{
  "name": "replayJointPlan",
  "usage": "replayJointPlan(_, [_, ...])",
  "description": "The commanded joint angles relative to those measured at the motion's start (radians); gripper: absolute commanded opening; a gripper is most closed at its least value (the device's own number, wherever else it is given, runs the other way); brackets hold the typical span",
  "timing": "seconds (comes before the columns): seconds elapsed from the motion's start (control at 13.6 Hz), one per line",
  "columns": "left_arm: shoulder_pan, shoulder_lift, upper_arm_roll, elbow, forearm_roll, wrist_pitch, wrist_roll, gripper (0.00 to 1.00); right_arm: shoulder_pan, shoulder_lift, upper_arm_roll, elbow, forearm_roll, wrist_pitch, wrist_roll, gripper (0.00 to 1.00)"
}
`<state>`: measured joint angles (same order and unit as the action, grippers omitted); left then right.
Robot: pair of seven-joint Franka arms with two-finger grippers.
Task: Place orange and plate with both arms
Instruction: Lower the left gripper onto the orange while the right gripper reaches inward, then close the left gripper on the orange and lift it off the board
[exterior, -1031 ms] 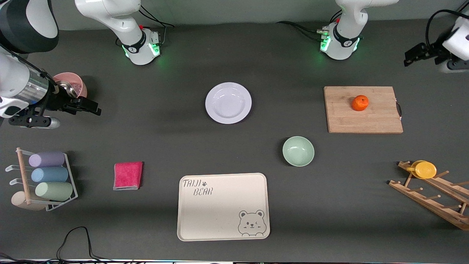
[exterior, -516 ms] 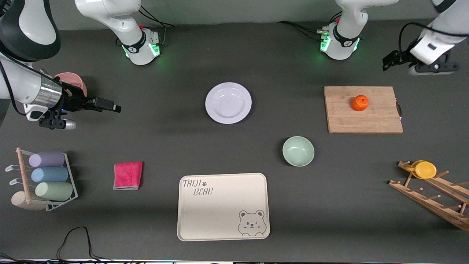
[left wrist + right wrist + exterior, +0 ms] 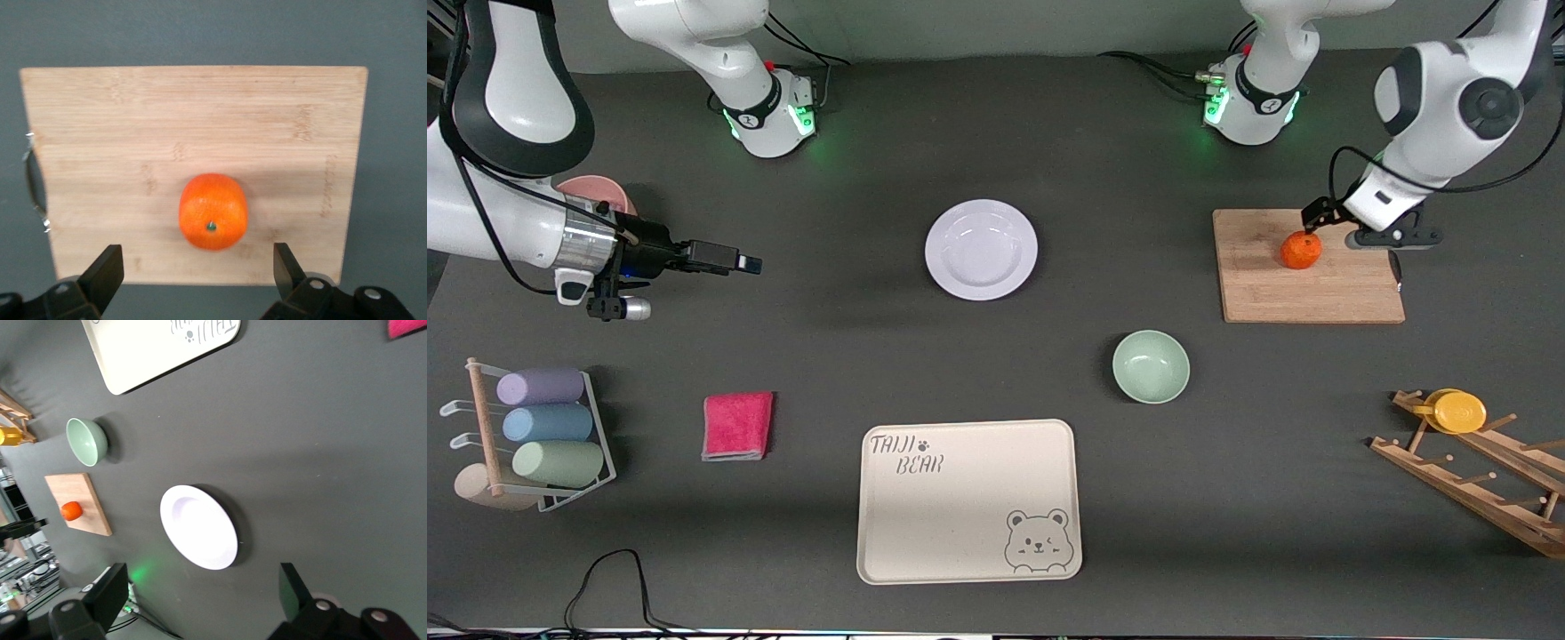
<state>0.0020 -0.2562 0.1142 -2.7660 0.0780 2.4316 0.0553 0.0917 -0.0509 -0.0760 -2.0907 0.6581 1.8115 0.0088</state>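
The left gripper takes hold of the orange by its round sides next, to place the orange [image 3: 1301, 250] on the white plate [image 3: 981, 249].
The orange [image 3: 1301, 250] sits on a wooden cutting board [image 3: 1272, 284] toward the left arm's end of the table; it also shows in the left wrist view [image 3: 213, 211]. My left gripper [image 3: 1319, 216] hangs open over the board, right above the orange, with nothing between its fingers [image 3: 107, 273]. The white plate [image 3: 981, 249] lies on the table's middle, also in the right wrist view [image 3: 199, 527]. My right gripper [image 3: 738, 262] is open and empty over bare table toward the right arm's end, well apart from the plate.
A mint-green bowl [image 3: 1151, 366] and a cream bear tray [image 3: 967, 500] lie nearer the front camera than the plate. A pink cloth [image 3: 737, 425], a cup rack [image 3: 534, 436], a pink bowl [image 3: 600, 200] and a wooden peg rack with a yellow mug [image 3: 1458, 412] stand at the ends.
My left gripper has come in from the table's end to over the board, right above the orange. My right gripper has moved toward the plate. Nothing on the table moved.
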Motion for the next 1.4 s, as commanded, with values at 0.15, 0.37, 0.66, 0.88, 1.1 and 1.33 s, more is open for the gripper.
replayJointPlan(0.15, [-0.002, 0.136, -0.001, -0.064, 0.013, 0.207, -0.008, 1.0, 0.003, -0.049, -0.002, -0.094, 0.055, 0.009, -0.032, 1.0])
replayJointPlan(0.37, [-0.004, 0.182, -0.001, -0.07, 0.011, 0.251, -0.008, 1.0, 0.003, -0.029, 0.002, -0.095, 0.15, 0.011, -0.064, 1.0])
replayJointPlan(0.66, [-0.005, 0.21, -0.001, -0.072, 0.011, 0.28, -0.009, 1.0, 0.039, -0.009, 0.002, -0.095, 0.244, 0.031, -0.07, 1.0])
replayJointPlan(0.88, [-0.01, 0.212, -0.001, -0.07, 0.011, 0.281, -0.009, 0.47, 0.039, 0.014, 0.002, -0.095, 0.265, 0.045, -0.139, 1.0])
replayJointPlan(1.1, [-0.01, 0.204, -0.001, -0.07, 0.011, 0.277, -0.008, 0.0, 0.039, 0.031, -0.001, -0.124, 0.33, 0.042, -0.188, 1.0])
replayJointPlan(1.33, [-0.011, 0.18, -0.001, -0.066, 0.011, 0.262, -0.011, 0.0, 0.036, 0.023, -0.017, -0.199, 0.337, 0.035, -0.274, 1.0])
